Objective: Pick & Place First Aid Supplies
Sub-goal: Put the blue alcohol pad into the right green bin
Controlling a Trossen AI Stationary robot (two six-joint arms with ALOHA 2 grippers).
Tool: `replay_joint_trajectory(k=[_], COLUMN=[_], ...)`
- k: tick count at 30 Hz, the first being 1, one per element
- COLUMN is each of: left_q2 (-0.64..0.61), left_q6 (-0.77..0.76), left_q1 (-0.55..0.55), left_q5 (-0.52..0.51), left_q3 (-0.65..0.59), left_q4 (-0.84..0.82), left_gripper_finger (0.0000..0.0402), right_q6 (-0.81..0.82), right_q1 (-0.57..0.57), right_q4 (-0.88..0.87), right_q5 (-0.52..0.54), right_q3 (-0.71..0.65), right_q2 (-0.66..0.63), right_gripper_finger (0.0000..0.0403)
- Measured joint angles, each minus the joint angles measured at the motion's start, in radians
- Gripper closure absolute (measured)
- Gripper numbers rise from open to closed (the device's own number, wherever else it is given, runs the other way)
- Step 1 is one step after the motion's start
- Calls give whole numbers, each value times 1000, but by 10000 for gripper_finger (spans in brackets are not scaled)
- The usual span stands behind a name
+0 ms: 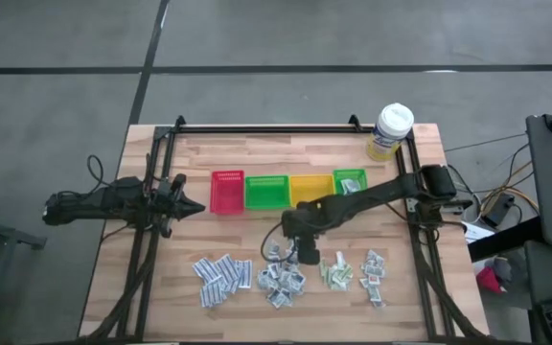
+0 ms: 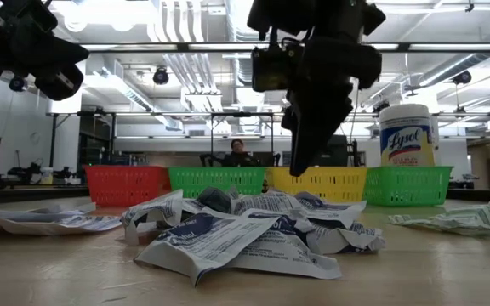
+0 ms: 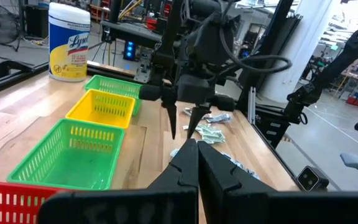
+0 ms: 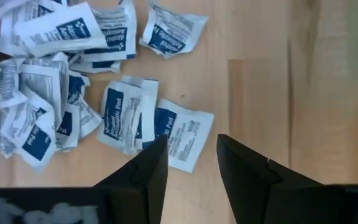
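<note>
My right gripper grips the white-blue sachet by its white printed end next, to place it in the small green bin.
First aid supplies lie in loose heaps on the near half of the wooden table: white-blue sachets, a greyer heap, pale green ones and a further small heap. My right gripper hangs open, pointing steeply down, just above the far edge of the middle heap. In the right wrist view, one white-blue sachet lies flat on the table under the fingertips of the gripper, and nothing sits between the fingers. My left gripper waits shut at the table's left, near the red bin.
A row of small bins stands across the middle of the table: red, green, yellow and a smaller green one. A yellow wipes tub with a white lid stands at the far right corner. A black frame rails the table.
</note>
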Motion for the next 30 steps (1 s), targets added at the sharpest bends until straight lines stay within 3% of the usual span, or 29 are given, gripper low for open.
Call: replay_joint_trajectory(k=[10, 16, 30], left_q2=[0, 0, 0], left_q6=[0, 0, 0], left_q1=[0, 0, 0], left_q5=[0, 0, 0], left_q3=[0, 0, 0], left_q4=[0, 0, 0], left_gripper_finger=[401, 401, 401], right_q6=[-10, -13, 31], right_q1=[-5, -7, -8], right_q4=[4, 6, -22], right_q5=[0, 0, 13], right_q3=[11, 12, 6], right_q2=[111, 111, 113], right_gripper_finger=[254, 249, 302])
